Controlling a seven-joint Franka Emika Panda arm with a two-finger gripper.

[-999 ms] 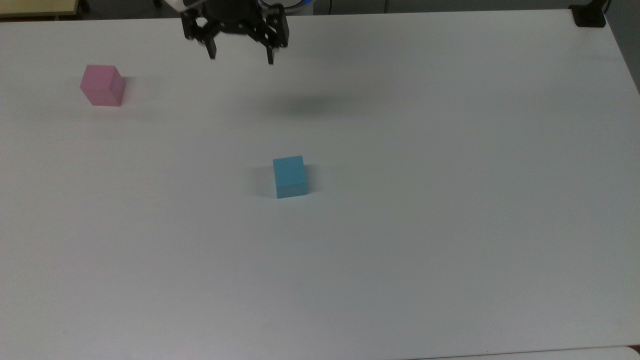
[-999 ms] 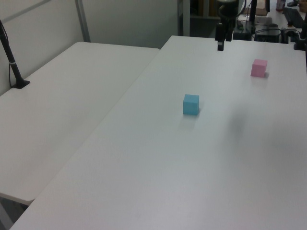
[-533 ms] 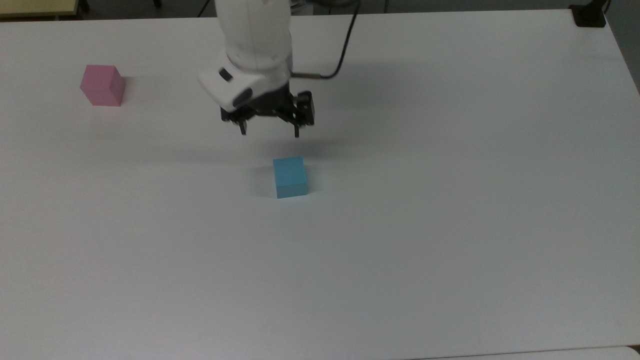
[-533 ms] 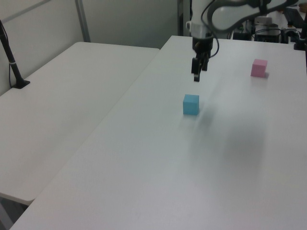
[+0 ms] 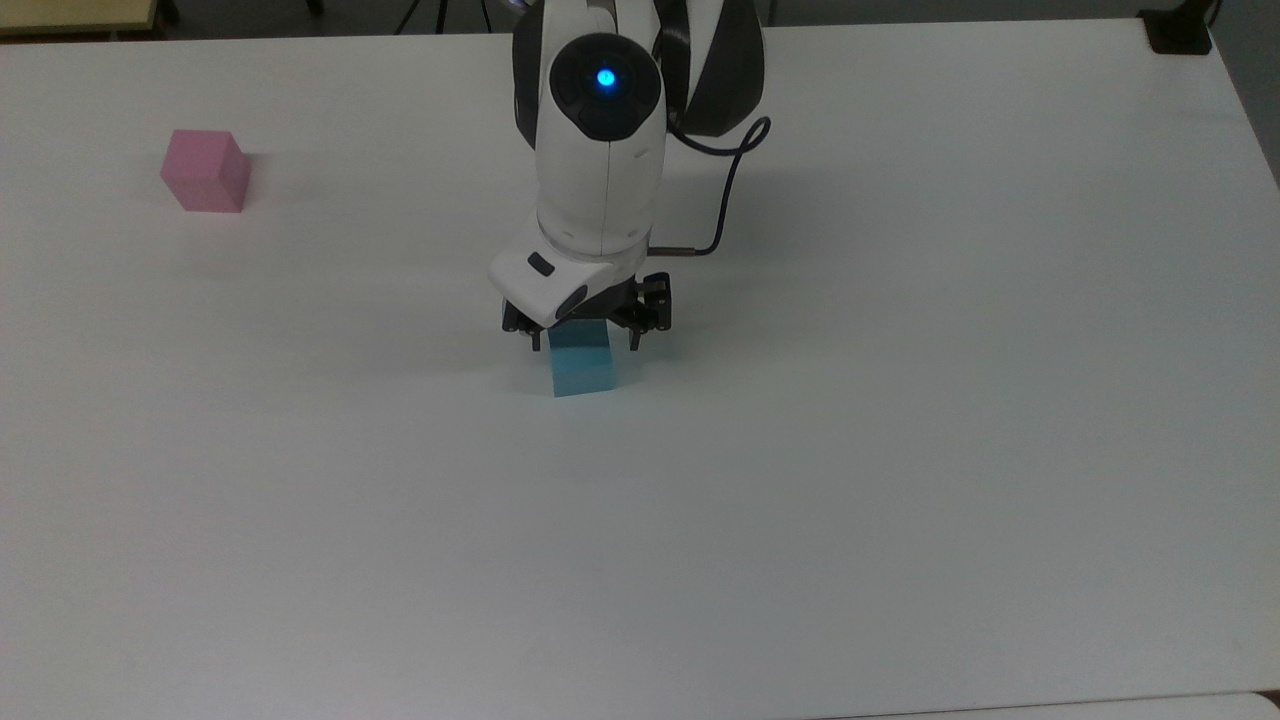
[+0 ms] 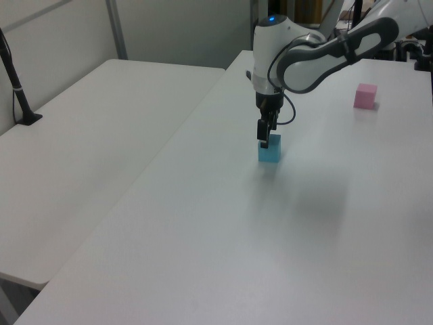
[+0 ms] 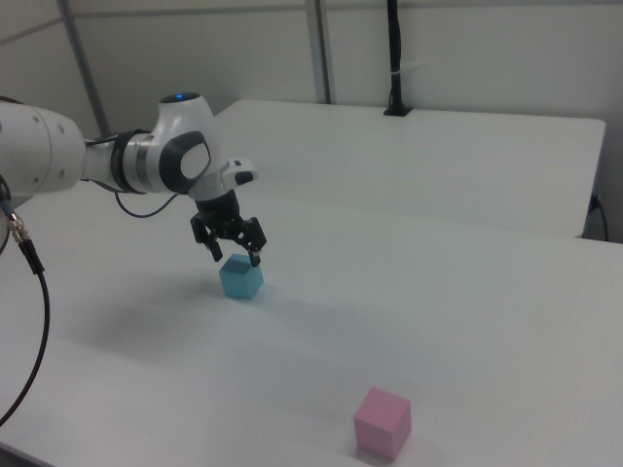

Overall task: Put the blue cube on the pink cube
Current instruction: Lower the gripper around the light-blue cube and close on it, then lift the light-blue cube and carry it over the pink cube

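Next, my gripper grabs the blue cube by its opposite upright sides. Then the blue cube is free to go on the pink cube.
The light-blue cube [image 5: 582,370] [image 6: 269,152] [image 7: 240,278] rests on the white table near its middle. My gripper [image 5: 586,342] [image 6: 264,140] [image 7: 236,257] hangs open just above the cube, one finger on each side of its top, not gripping it. The wrist covers the cube's far part in the top view. The pale-pink cube [image 5: 206,171] [image 6: 365,96] [image 7: 382,422] sits by itself far off at the top view's upper left, and at the front of the right view.
The white table [image 5: 900,450] stretches wide around both cubes. A second white table [image 6: 81,135] adjoins it at the left view's left. A black post base [image 5: 1180,30] stands at the top view's far right corner. A black cable [image 5: 725,200] trails from the wrist.
The arm has swept from the table's far edge toward the blue cube and come down, so the open fingers now straddle the cube's top. Both cubes stayed put.
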